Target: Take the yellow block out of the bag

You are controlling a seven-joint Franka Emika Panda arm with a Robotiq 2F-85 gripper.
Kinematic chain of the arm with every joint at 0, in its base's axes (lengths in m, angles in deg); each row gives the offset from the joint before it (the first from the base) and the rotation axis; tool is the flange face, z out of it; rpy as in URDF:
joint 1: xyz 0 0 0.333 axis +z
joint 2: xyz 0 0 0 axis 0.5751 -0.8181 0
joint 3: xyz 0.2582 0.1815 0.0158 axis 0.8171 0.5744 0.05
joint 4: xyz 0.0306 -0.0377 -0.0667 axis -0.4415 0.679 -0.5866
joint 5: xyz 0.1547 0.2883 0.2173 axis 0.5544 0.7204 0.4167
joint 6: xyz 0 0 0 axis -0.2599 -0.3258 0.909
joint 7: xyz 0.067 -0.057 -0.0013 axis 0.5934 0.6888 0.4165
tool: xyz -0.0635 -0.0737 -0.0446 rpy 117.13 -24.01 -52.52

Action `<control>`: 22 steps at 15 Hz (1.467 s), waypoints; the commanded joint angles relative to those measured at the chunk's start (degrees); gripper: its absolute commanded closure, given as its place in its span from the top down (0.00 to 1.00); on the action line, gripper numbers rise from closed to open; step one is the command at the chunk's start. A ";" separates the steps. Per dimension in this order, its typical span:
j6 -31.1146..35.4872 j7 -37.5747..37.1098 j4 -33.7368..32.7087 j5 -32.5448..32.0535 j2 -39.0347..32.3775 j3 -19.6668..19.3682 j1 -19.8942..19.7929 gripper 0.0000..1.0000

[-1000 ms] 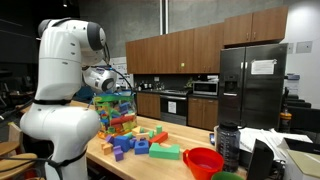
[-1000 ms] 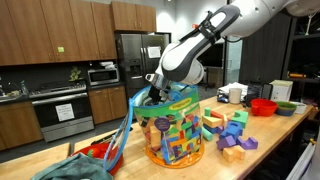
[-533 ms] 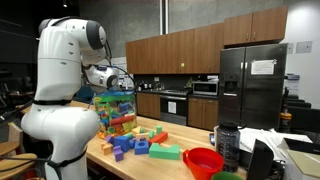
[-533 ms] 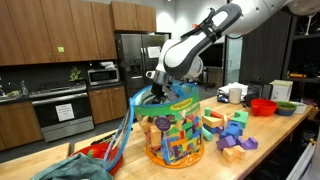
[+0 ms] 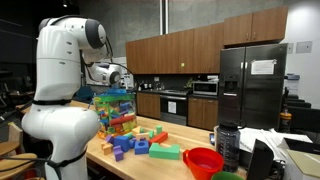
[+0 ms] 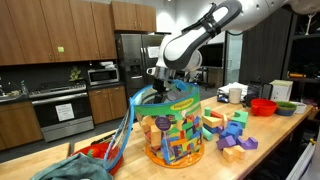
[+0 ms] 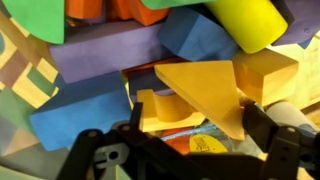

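Observation:
The block's tip crowds one of my fingers, so my gripper needs to shift right in the wrist view before it closes on the yellow block.
The see-through bag point(image 6: 176, 132) of multicoloured blocks stands upright on the wooden table in both exterior views, its other point being the bag point(image 5: 114, 110). My gripper point(image 6: 160, 78) hovers just above its blue-green top edge, jaws open. In the wrist view the gripper point(image 7: 196, 126) looks down into the bag. A yellow wedge-shaped block point(image 7: 205, 88) lies below and between the two dark fingers point(image 7: 262, 122), beside a yellow arch piece point(image 7: 158, 108). Blue, purple and orange blocks crowd around it. Nothing is gripped.
Loose blocks point(image 6: 232, 134) lie on the table beside the bag, also seen as loose blocks point(image 5: 140, 143). A red bowl point(image 5: 204, 160) and a dark bottle point(image 5: 227, 144) stand further along. The bag's open clear lid, edged in blue, hangs from the bag's rim over the table edge.
The gripper has risen a little above the bag's opening, still open; the bag and blocks have not moved.

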 commanded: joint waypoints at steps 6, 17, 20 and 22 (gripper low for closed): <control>-1.39 -1.25 1.20 3.38 1.22 0.38 0.90 1.00; 6.62 -0.28 4.74 7.82 1.15 1.45 1.62 1.00; 7.98 -0.34 5.73 7.71 1.17 1.53 1.59 1.00; 8.38 -0.26 6.03 7.63 1.08 1.54 1.53 1.00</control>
